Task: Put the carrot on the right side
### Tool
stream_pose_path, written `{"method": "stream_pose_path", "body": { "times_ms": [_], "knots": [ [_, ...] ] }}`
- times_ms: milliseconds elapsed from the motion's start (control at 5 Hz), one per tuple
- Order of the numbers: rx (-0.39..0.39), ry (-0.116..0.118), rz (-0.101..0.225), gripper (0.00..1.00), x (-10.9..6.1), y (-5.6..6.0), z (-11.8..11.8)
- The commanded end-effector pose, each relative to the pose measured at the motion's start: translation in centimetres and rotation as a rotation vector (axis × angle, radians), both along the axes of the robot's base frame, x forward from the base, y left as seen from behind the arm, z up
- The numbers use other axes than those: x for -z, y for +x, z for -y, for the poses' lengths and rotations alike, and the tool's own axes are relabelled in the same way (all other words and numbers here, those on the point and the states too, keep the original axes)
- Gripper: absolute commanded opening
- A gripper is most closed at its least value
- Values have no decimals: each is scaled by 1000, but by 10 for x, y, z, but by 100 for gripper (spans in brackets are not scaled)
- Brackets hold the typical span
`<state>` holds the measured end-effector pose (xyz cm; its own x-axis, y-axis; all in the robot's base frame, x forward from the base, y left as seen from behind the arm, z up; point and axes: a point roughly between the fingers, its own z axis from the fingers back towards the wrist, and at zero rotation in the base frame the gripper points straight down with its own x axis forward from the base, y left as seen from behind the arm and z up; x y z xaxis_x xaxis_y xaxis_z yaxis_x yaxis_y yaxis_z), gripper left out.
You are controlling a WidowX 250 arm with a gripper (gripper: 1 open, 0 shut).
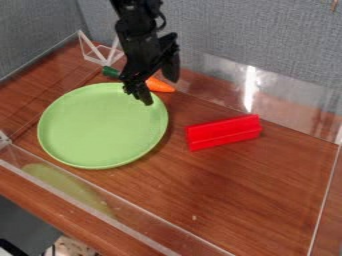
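The gripper should next grab the carrot's orange middle to move the carrot to the right side.
The carrot lies on the wooden table behind the green plate; only its orange tip shows right of the arm, and a bit of green top shows at the left. My gripper hangs just above and in front of it, hiding its middle. The dark fingers point down and stand apart, open, with nothing visibly held between them.
A red rectangular block lies right of the plate. A white wire stand sits at the back left corner. Clear acrylic walls ring the table.
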<state>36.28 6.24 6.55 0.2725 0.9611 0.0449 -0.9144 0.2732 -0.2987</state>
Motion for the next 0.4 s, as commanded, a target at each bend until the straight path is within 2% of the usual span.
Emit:
{"method": "stream_pose_path", "body": {
  "times_ms": [0,200],
  "knots": [
    [59,7,79,100,-9,30,-11],
    [84,0,83,100,2,43,-17]
  ]
}}
